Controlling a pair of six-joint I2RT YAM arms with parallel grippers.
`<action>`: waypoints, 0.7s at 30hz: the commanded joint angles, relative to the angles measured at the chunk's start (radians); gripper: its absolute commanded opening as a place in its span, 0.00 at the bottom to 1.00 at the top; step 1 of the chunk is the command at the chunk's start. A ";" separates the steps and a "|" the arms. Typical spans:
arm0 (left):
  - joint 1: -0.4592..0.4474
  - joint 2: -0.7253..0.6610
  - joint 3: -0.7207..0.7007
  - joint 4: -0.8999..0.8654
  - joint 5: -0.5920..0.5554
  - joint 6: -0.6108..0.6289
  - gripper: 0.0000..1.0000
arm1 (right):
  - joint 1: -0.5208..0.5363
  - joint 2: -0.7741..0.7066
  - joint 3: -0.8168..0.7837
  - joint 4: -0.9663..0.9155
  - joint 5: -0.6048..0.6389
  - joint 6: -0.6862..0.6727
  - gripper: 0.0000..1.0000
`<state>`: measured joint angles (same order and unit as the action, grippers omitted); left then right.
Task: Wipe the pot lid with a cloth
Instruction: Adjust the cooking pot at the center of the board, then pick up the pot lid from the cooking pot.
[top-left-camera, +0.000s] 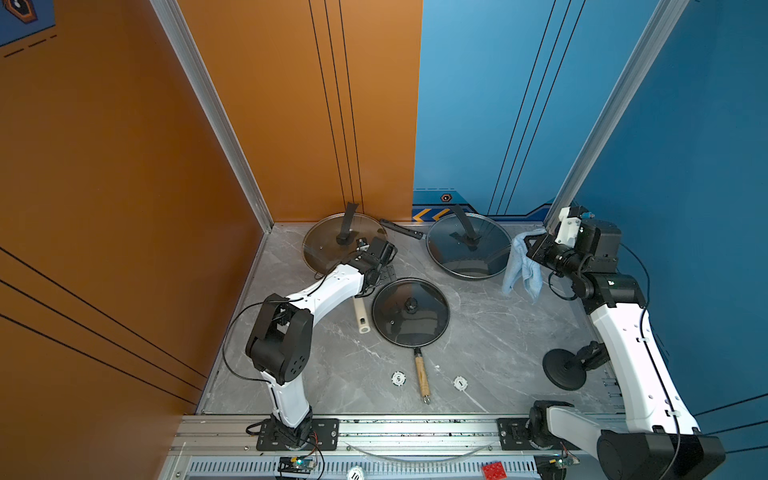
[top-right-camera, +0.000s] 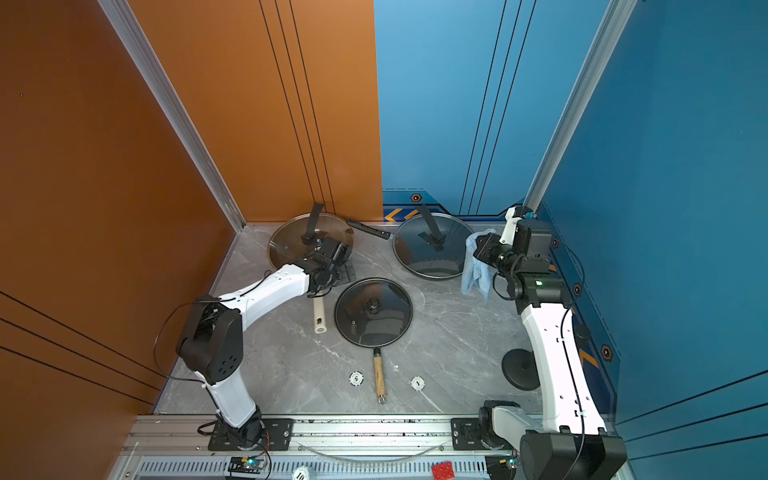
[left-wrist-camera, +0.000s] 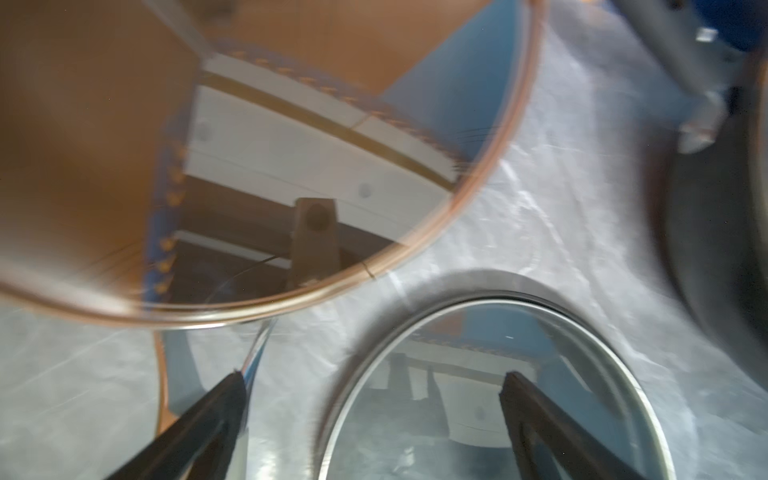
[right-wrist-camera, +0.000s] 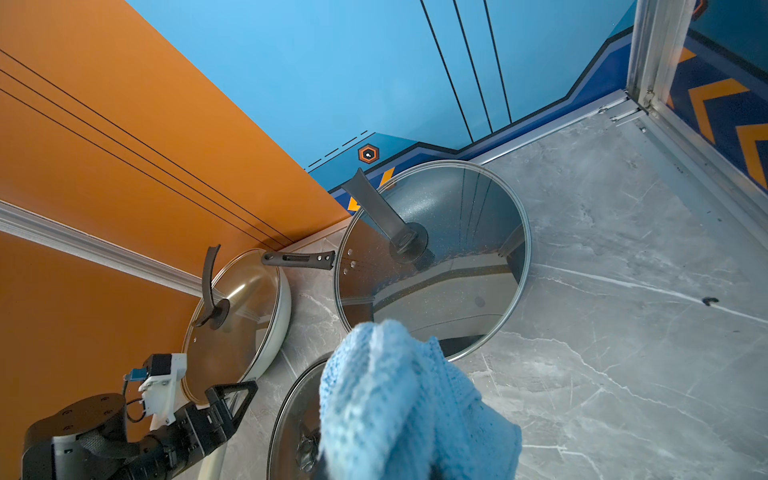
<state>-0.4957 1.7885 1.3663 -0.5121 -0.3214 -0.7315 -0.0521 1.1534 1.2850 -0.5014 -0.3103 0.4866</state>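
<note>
The left gripper should next grab the middle lid's center knob, so the lid's glass and rim stay free for the cloth (top-left-camera: 521, 270).
Three glass lids lie on pans: a bronze-rimmed lid (top-left-camera: 328, 249) (left-wrist-camera: 291, 166) at the back left, a large lid (top-left-camera: 469, 249) (right-wrist-camera: 432, 257) at the back right, and a smaller knobbed lid (top-left-camera: 410, 311) (left-wrist-camera: 478, 415) in the middle. My right gripper (top-left-camera: 530, 244) (top-right-camera: 478, 246) is shut on the light-blue cloth (top-left-camera: 521, 270) (right-wrist-camera: 399, 399), which hangs just right of the back-right lid. The cloth hides that gripper's jaws in the right wrist view. My left gripper (left-wrist-camera: 374, 378) (top-left-camera: 386, 272) stands open and empty, low between the bronze-rimmed lid and the middle lid.
The middle pan's wooden handle (top-left-camera: 421, 376) points at the front edge, and a cream handle (top-left-camera: 360, 316) lies left of that pan. Two white chips (top-left-camera: 398, 378) (top-left-camera: 460, 382) and a black round stand (top-left-camera: 565, 368) sit near the front. Walls enclose the back and both sides.
</note>
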 joint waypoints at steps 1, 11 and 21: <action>0.002 -0.042 0.010 -0.086 -0.059 0.062 0.98 | -0.004 -0.014 -0.011 0.016 0.020 -0.008 0.06; -0.185 0.040 0.098 0.017 0.060 0.268 0.98 | -0.004 -0.030 -0.039 0.031 0.028 -0.001 0.06; -0.292 0.079 0.047 0.037 0.125 0.210 0.98 | -0.013 -0.052 -0.050 0.015 0.034 -0.010 0.07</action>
<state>-0.7521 1.8587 1.4204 -0.4709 -0.2111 -0.5236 -0.0570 1.1145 1.2434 -0.4938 -0.2874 0.4866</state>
